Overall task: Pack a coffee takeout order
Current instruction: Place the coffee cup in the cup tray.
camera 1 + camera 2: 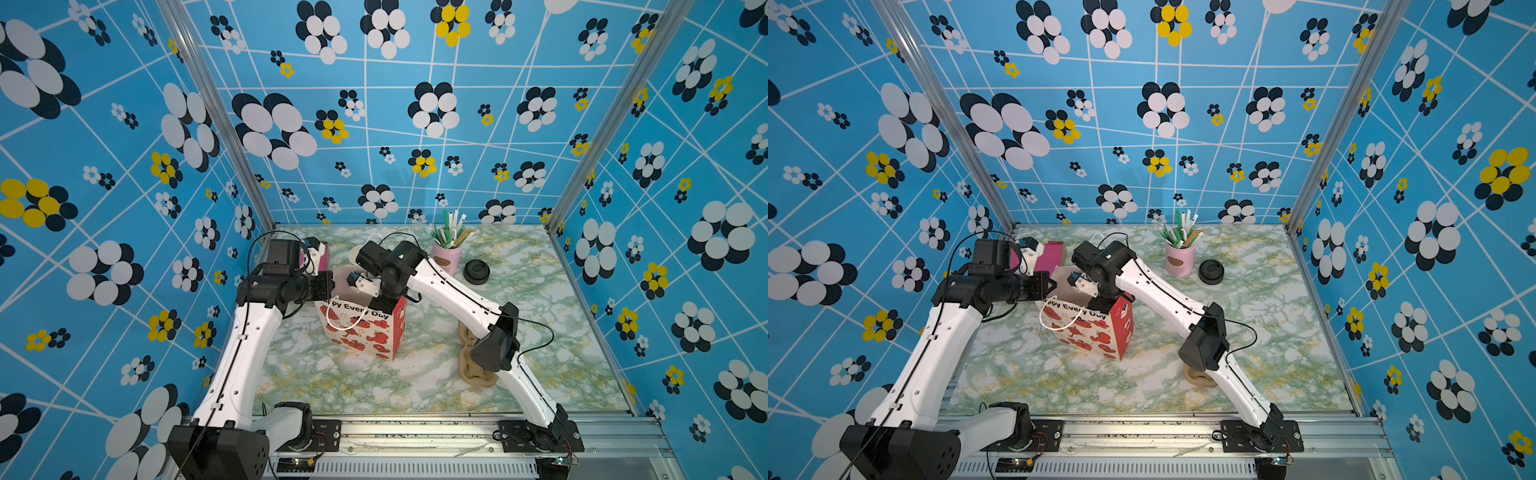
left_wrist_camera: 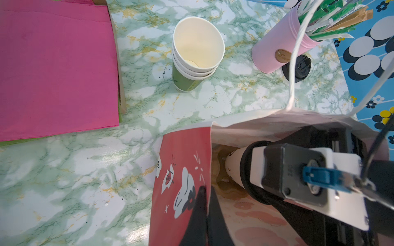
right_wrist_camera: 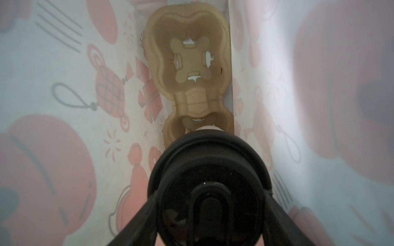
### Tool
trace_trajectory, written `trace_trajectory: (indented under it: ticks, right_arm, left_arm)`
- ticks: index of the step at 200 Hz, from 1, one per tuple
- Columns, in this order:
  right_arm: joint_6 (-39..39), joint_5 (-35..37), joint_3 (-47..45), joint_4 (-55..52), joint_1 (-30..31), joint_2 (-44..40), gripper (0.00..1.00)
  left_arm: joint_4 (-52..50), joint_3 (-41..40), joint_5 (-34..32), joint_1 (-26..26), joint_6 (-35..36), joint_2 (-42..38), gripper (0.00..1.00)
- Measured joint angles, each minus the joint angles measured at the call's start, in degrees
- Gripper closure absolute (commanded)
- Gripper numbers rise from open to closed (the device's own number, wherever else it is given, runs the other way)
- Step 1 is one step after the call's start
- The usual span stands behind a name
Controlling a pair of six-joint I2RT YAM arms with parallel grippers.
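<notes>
The cup's base is at the holder's near pocket but the cup is tilted, so it will tip further over when my right gripper opens next.
A red and white paper bag stands open mid-table. My left gripper is shut on the bag's red side wall at its rim. My right gripper reaches down inside the bag and is shut on the black lid of a pale paper cup. A brown pulp cup holder lies on the bag's floor. The cup's base is at the holder's near pocket. Whether the base rests in that pocket cannot be told.
A pink napkin stack and stacked lidless cups sit behind the bag. Behind and to the right stand a pink tumbler of straws and a lone black lid. More pulp holders lie under my right arm.
</notes>
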Motion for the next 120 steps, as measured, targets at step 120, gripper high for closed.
trace_trajectory:
  ticks: [120]
  right_arm:
    - [0.22, -0.04, 1.14, 0.02, 0.00, -0.07, 0.29]
  left_arm:
    - [-0.61, 0.98, -2.36, -1.86, 0.37, 0.85, 1.00]
